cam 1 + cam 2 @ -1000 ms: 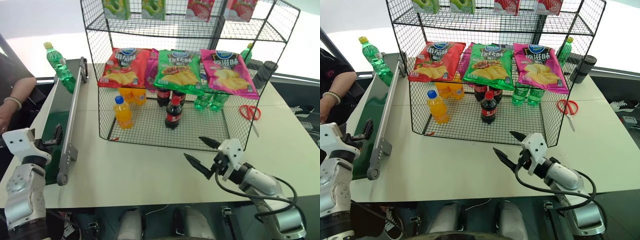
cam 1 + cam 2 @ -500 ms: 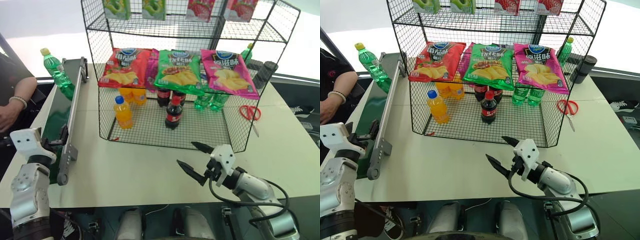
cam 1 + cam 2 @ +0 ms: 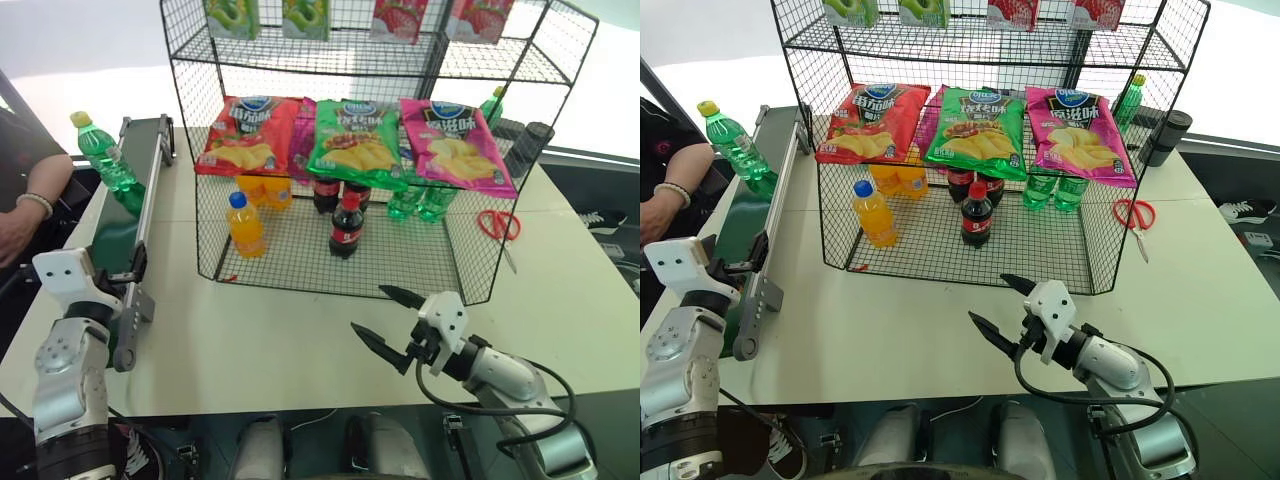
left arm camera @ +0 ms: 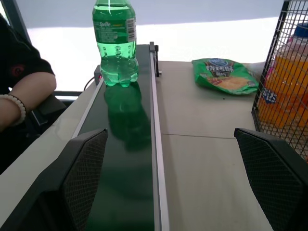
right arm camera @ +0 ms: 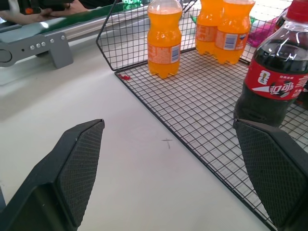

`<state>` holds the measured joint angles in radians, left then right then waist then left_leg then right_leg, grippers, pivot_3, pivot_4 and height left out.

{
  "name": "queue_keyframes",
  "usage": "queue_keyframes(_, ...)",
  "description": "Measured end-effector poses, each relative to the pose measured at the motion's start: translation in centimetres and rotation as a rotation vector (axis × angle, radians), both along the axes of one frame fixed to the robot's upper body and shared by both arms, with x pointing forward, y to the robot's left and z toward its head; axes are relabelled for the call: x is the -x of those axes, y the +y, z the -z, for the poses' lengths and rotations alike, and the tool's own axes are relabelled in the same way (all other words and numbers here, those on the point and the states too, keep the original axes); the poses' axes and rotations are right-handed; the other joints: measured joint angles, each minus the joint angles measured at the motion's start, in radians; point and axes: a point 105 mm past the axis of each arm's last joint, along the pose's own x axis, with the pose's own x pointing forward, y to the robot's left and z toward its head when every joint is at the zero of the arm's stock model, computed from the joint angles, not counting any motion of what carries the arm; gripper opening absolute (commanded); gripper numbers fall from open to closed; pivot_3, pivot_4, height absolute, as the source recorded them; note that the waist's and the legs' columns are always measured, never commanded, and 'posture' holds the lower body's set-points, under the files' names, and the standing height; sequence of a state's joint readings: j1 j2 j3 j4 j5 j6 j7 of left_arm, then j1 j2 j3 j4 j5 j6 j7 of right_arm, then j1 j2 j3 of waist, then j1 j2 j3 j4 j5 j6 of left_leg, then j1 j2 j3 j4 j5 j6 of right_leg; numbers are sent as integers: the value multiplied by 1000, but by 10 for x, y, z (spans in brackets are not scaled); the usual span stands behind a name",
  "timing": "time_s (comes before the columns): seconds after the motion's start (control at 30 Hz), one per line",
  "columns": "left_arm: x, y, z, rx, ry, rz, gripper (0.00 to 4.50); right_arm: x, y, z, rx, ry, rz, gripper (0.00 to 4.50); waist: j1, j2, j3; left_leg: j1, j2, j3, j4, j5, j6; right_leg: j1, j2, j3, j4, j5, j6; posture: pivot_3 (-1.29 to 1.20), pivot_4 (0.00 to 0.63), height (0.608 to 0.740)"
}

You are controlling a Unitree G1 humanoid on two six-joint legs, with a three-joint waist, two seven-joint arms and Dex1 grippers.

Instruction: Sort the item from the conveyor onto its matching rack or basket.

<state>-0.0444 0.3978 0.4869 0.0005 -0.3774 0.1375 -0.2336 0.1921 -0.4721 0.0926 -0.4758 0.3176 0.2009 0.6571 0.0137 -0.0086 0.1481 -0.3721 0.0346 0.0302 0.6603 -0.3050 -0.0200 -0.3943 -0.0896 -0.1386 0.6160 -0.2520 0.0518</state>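
I should lower my left gripper about 2 cm and let the conveyor bring the green soda bottle (image 3: 101,157) between its fingers before I close it on the bottle, because my left gripper's fingers stop well short of it.
The item, a green soda bottle (image 3: 101,157) with a yellow cap, stands upright on the conveyor (image 3: 118,232) towards its far end, at the table's left. In the left wrist view the bottle (image 4: 114,44) is straight ahead on the dark green belt (image 4: 122,149). My left gripper (image 3: 125,276) hovers open over the belt's near end, well short of the bottle and holding nothing. The black wire rack (image 3: 188,130) rises at the table's middle. In front of it my right gripper (image 3: 368,308) is open and empty above the tabletop.
The rack's middle tier carries chip bags (image 3: 352,140). Its bottom tier holds orange-drink bottles (image 3: 245,225), cola bottles (image 3: 346,226) and green bottles (image 3: 420,203). A person's arm (image 3: 28,203) rests left of the conveyor. Red scissors (image 3: 498,222) lie right of the rack.
The green bottle has travelled along the belt towards its near end. My left gripper has edged right, over the belt. Both grippers stay open.
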Motion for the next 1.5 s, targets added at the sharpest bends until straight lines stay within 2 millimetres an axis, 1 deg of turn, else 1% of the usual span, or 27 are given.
queue_keyframes(0.27, 5, 4, 8, 5, 17, -48, 4500, -1, 3, -2, 0, -8, -20, 4460, 0, 0, 0, 0, 0, 0, 0, 0, 0, 0, 0, 0, 0, 0, 0, 0, 150, 740)
queue_keyframes(0.5, 6, 5, 10, 3, 23, -52, 4500, -5, 4, -4, 3, 8, -22, 4460, 0, 0, 0, 0, 0, 0, 0, 0, 0, 0, 0, 0, 0, 0, 0, 0, 150, 740)
queue_keyframes(0.67, 6, 7, 15, 10, 37, -59, 4500, -6, 6, -6, 5, 13, -20, 4460, 0, 0, 0, 0, 0, 0, 0, 0, 0, 0, 0, 0, 0, 0, 0, 0, 150, 740)
queue_keyframes(1.3, 8, 12, 14, 3, 25, -86, 4500, -8, 8, -11, 0, 8, -27, 4460, 0, 0, 0, 0, 0, 0, 0, 0, 0, 0, 0, 0, 0, 0, 0, 0, 150, 740)
queue_keyframes(1.4, 10, 17, 15, -3, 28, -116, 4500, -8, 8, -11, -1, 8, -26, 4460, 0, 0, 0, 0, 0, 0, 0, 0, 0, 0, 0, 0, 0, 0, 0, 0, 150, 740)
queue_keyframes(1.5, 15, 28, 16, -4, 25, -179, 4500, -8, 8, -11, -1, 8, -26, 4460, 0, 0, 0, 0, 0, 0, 0, 0, 0, 0, 0, 0, 0, 0, 0, 0, 150, 740)
